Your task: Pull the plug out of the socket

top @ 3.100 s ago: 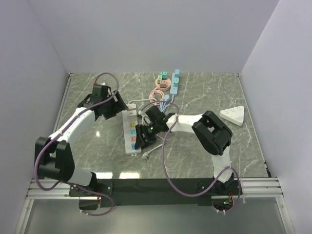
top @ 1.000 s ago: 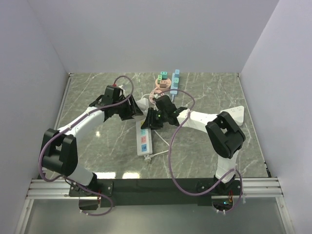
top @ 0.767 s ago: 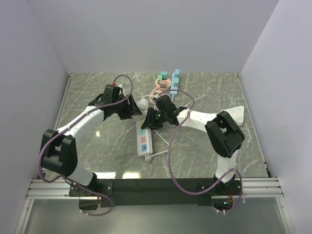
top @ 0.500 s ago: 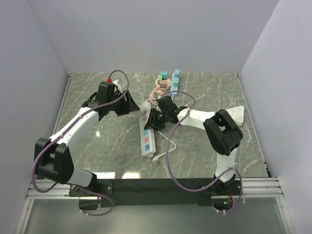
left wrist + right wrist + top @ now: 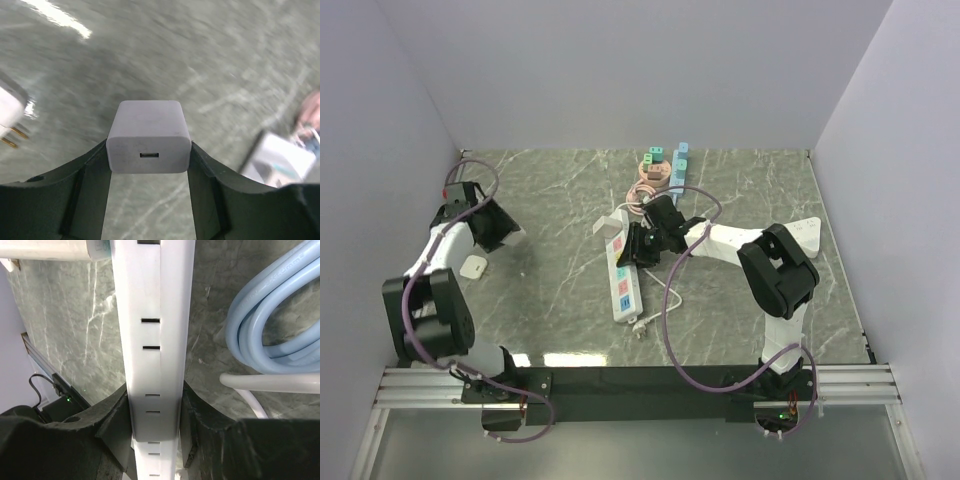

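Observation:
The white USB charger plug (image 5: pixel 149 136) is above empty marble and would drop short onto the marble if the robot opened its left gripper now, so the left gripper needs to keep holding the plug and move about 6 cm to the left and about 4 cm outward before letting go.
The white power strip (image 5: pixel 623 272) lies mid-table, running toward the front. My right gripper (image 5: pixel 638 246) is shut across it; in the right wrist view the strip (image 5: pixel 152 330) fills the space between the fingers of that gripper (image 5: pixel 152 415). My left gripper (image 5: pixel 500 230) is at the far left of the table, well away from the strip. It is shut on a white USB charger plug (image 5: pixel 149 136), held above the marble in that gripper (image 5: pixel 149 165). The strip shows blurred at the right of the left wrist view (image 5: pixel 277 160).
A second white plug (image 5: pixel 473 267) lies on the table below the left gripper; its brass prongs show in the left wrist view (image 5: pixel 10 112). Blue cable (image 5: pixel 265 325) and white cable (image 5: pixel 260 382) lie beside the strip. A pink coil (image 5: pixel 652 172), blue strip (image 5: pixel 678 165) and white triangular hub (image 5: pixel 798 235) sit further off.
My left arm has swung from beside the strip's far end out to the far left of the table, holding the white charger plug. The right gripper has moved along the strip toward its far end and closed on it.

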Controlling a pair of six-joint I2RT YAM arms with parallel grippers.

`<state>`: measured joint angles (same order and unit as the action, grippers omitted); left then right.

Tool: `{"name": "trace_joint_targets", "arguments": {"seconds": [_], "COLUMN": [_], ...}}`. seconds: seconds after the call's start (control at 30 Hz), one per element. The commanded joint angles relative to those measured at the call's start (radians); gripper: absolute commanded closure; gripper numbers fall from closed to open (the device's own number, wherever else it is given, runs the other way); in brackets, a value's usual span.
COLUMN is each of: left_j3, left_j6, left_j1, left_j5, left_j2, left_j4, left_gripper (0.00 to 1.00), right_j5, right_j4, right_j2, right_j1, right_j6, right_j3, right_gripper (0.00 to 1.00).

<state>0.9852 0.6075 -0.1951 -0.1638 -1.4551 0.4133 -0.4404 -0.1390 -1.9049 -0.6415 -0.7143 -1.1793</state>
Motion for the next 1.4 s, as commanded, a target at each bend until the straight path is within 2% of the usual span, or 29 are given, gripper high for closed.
{"name": "trace_joint_targets", "arguments": {"seconds": [0.0, 0.13, 0.23, 0.27, 0.37, 0.47, 0.57, 0.63, 0.77, 0.97, 1.03, 1.13, 1.37], "left_j3": [0.082, 0.164, 0.227, 0.234, 0.233, 0.207, 0.176, 0.153, 0.037, -0.005, -0.013, 0.004, 0.032], "left_j6": [-0.002, 0.037, 0.069, 0.075, 0.084, 0.083, 0.078, 0.08, 0.121, 0.184, 0.205, 0.225, 0.204], "left_j1": [-0.033, -0.084, -0.116, -0.128, -0.138, -0.139, -0.139, -0.138, -0.109, 0.08, 0.149, 0.241, 0.344], "left_j5": [0.033, 0.04, 0.014, 0.006, 0.037, 0.035, 0.027, 0.009, -0.115, -0.166, -0.25, -0.299, -0.35], "left_j2": [-0.08, -0.21, -0.286, -0.286, -0.266, -0.242, -0.22, -0.197, -0.032, 0.116, 0.119, 0.081, -0.086], "left_j4": [-0.03, -0.021, 0.014, 0.012, 0.021, 0.019, 0.027, 0.028, -0.021, -0.047, -0.109, -0.137, -0.189], "left_gripper": [1.0, 0.99, 0.88, 0.72, 0.39, 0.23, 0.12, 0.08, 0.01, 0.01, 0.0, 0.0, 0.01], "right_j5": [-0.038, -0.049, -0.05, -0.05, -0.05, -0.055, -0.06, -0.064, -0.069, -0.08, -0.087, -0.093, -0.11], "right_j4": [-0.004, -0.014, -0.025, -0.033, -0.04, -0.039, -0.039, -0.043, -0.054, -0.074, -0.076, -0.08, -0.083], "right_j2": [0.029, 0.029, 0.033, 0.036, 0.038, 0.035, 0.029, 0.024, 0.023, 0.012, 0.007, 0.0, -0.003], "right_j1": [0.002, 0.002, 0.002, 0.003, 0.002, 0.002, 0.003, 0.002, 0.002, 0.002, 0.002, -0.001, -0.006], "right_j6": [0.033, 0.044, 0.055, 0.058, 0.067, 0.069, 0.072, 0.075, 0.084, 0.093, 0.095, 0.098, 0.102], "right_j3": [-0.039, -0.04, -0.046, -0.051, -0.055, -0.059, -0.063, -0.071, -0.083, -0.109, -0.115, -0.121, -0.131], "right_gripper": [1.0, 1.0, 1.0, 1.0, 1.0, 1.0, 1.0, 1.0, 1.0, 1.0, 1.0, 1.0, 1.0]}}
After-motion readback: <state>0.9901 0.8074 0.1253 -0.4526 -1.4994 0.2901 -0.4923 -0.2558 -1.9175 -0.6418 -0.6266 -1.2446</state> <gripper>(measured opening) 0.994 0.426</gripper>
